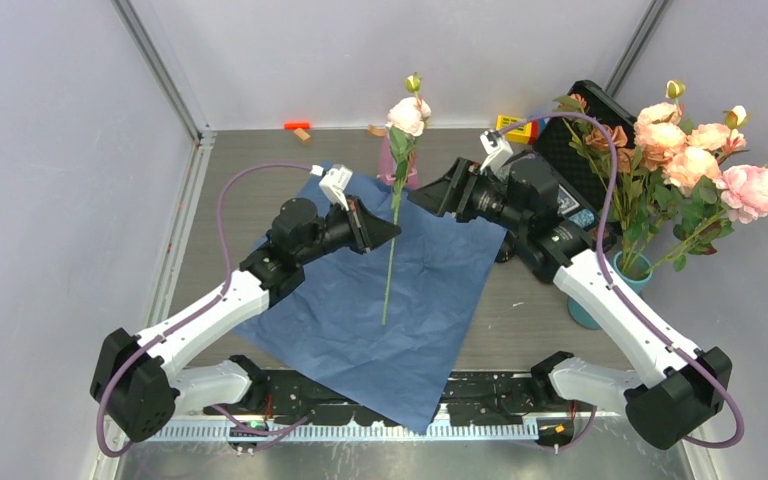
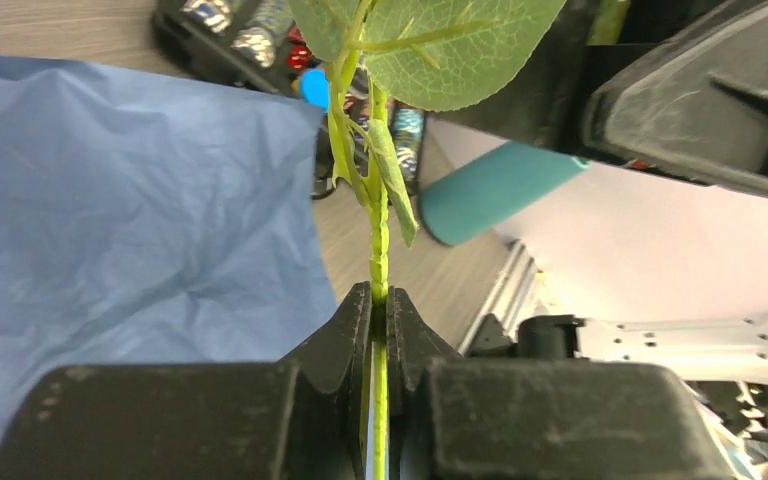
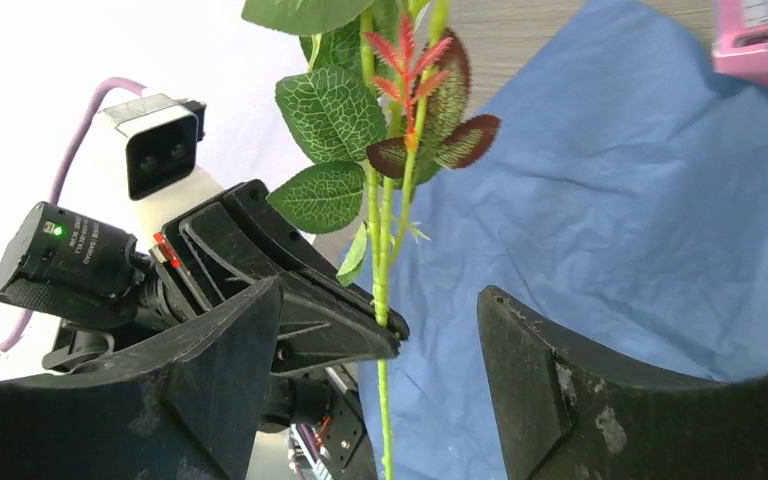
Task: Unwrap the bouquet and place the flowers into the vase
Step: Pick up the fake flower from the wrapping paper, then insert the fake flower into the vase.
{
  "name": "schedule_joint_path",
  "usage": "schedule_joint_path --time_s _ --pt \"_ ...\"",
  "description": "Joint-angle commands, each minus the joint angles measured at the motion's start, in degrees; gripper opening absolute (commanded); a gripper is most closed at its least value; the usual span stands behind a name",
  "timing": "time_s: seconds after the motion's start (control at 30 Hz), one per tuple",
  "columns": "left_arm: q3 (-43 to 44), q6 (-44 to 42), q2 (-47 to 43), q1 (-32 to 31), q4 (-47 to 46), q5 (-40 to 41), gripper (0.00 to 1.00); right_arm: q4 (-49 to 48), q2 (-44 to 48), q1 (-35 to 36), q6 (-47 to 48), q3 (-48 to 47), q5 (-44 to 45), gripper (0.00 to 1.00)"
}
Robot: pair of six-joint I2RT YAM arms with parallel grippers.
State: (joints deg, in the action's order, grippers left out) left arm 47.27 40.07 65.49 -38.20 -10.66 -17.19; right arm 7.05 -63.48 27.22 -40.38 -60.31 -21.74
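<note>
My right gripper should hold the rose by its stem next to the leaves next, so the rose's bare stem end [image 1: 385, 308] stays free to go into the vase [image 1: 643, 278].
One flower, a peach rose [image 1: 407, 115] on a long green stem [image 1: 390, 270], stands upright over the bouquet's blue paper [image 1: 440, 290], which lies spread flat on the table. My left gripper [image 1: 392, 232] is shut on the stem [image 2: 378, 250] partway up, its jaws pressed together around it [image 2: 380, 300]. My right gripper [image 1: 430, 195] faces it from the right, open wide; the stem [image 3: 385, 420] is just beyond its fingertips, not between its fingers [image 3: 520, 340]. The teal vase [image 1: 643, 278] stands at the right with several pink and peach flowers [image 1: 695, 165] in it. It also shows in the left wrist view [image 2: 495, 190].
A pink tapered object [image 1: 400, 170] stands behind the held rose. A black case [image 1: 585, 120] lies at the back right, with small blocks [image 1: 298, 127] and a yellow one [image 1: 513, 127] along the back edge. Walls close in on the left and right.
</note>
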Motion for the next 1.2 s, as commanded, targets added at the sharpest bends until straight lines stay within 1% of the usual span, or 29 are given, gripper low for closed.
schedule_joint_path --time_s 0.0,0.1,0.23,0.5,0.6,0.77,0.87,1.17 --pt "-1.1 5.3 -1.4 -0.2 -13.0 -6.4 0.00 -6.7 -1.8 2.6 -3.2 -2.8 -1.1 0.77" --pt "-1.3 5.2 -1.5 -0.3 -13.5 -7.2 0.00 -6.7 -2.9 3.8 -4.3 -3.5 1.0 0.77" --pt "-1.8 5.1 -1.7 -0.2 -13.7 -7.4 0.00 -9.6 -4.4 4.2 -6.5 -3.9 2.8 0.75" --pt "-2.2 5.1 -2.0 -0.3 -13.7 -7.6 0.00 -9.1 -5.9 4.8 -6.3 -6.9 4.4 0.72" --pt "-2.2 5.1 -2.0 -0.2 -13.8 -7.6 0.00 -8.1 -6.0 4.9 -5.8 -7.5 5.5 0.68" --pt "-2.2 5.1 -2.1 -0.3 -14.0 -7.9 0.00 -6.0 -6.8 4.9 -5.5 -8.5 5.6 0.58" --pt "-2.2 5.1 -2.0 -0.2 -14.0 -8.2 0.00 -5.6 -7.1 4.9 -5.6 -8.8 5.7 0.53" --pt "-2.0 5.1 -2.1 -0.2 -14.0 -8.6 0.00 -4.8 -8.2 5.0 -5.7 -9.5 5.6 0.48"
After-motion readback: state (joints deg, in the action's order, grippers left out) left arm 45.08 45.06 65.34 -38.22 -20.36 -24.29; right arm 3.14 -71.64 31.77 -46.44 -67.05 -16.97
